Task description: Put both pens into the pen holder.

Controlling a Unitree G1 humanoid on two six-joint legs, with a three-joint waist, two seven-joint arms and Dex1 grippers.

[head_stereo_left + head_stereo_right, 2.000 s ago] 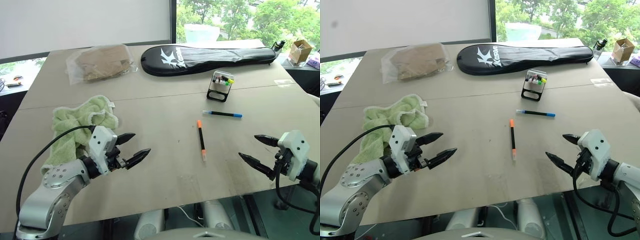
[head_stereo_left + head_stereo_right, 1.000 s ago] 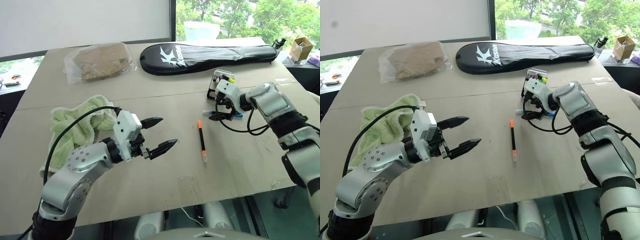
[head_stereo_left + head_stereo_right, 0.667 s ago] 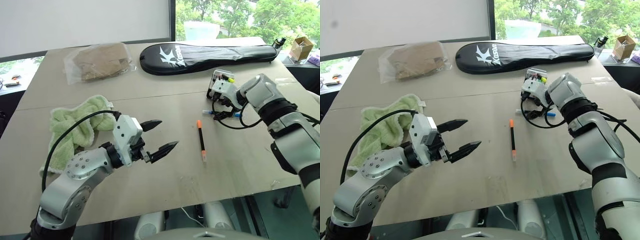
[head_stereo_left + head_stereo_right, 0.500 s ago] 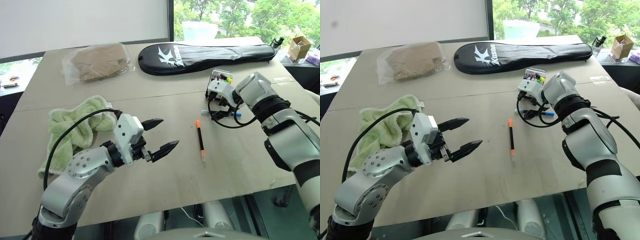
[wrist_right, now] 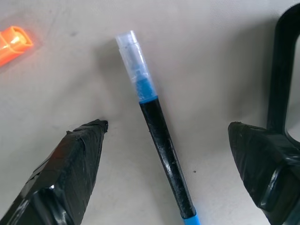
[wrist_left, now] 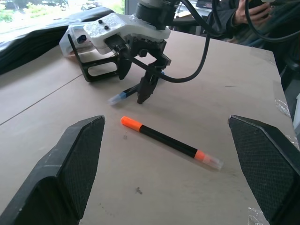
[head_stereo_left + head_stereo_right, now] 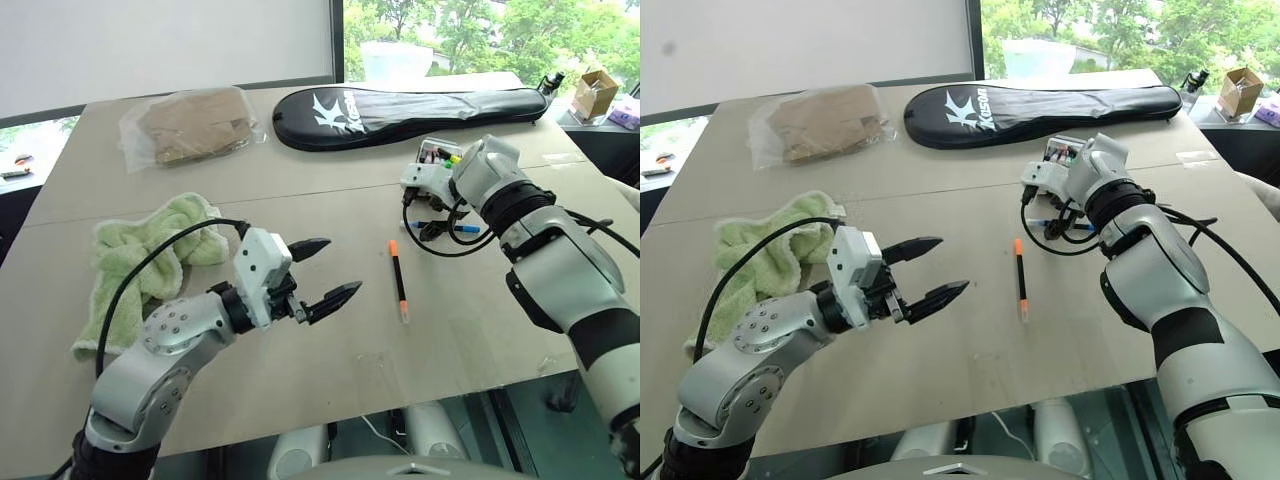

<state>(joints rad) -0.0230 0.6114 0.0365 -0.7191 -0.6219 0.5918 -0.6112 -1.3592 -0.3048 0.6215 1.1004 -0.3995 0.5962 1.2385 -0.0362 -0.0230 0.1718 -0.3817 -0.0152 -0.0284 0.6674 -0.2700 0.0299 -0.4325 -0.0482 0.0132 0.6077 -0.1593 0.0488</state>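
I should close my right gripper on the blue-tipped pen's black body (image 5: 161, 140) now, because its fingers are beside the pen's body, low at the tabletop.
The blue-tipped pen (image 5: 159, 136) lies flat on the table just in front of the pen holder (image 7: 1060, 152), a clear box of pens with an open black frame. My right gripper (image 5: 166, 126) points steeply down over this pen, open, with one finger on each side of it and not touching it. The orange-capped pen (image 7: 398, 280) lies alone near the table's middle. My left gripper (image 7: 342, 265) hovers open and empty to the left of the orange-capped pen, pointing toward it.
A green towel (image 7: 150, 250) lies at the left. A clear bag with brown contents (image 7: 190, 120) and a long black racket bag (image 7: 420, 100) lie at the back. A cable loops from my right wrist (image 7: 440, 245) near the pen. A person (image 6: 253, 14) is beyond the table.
My right gripper came from the front right edge to the blue-tipped pen, then tilted down further over it. My left gripper rose toward the table's middle and has since held still.
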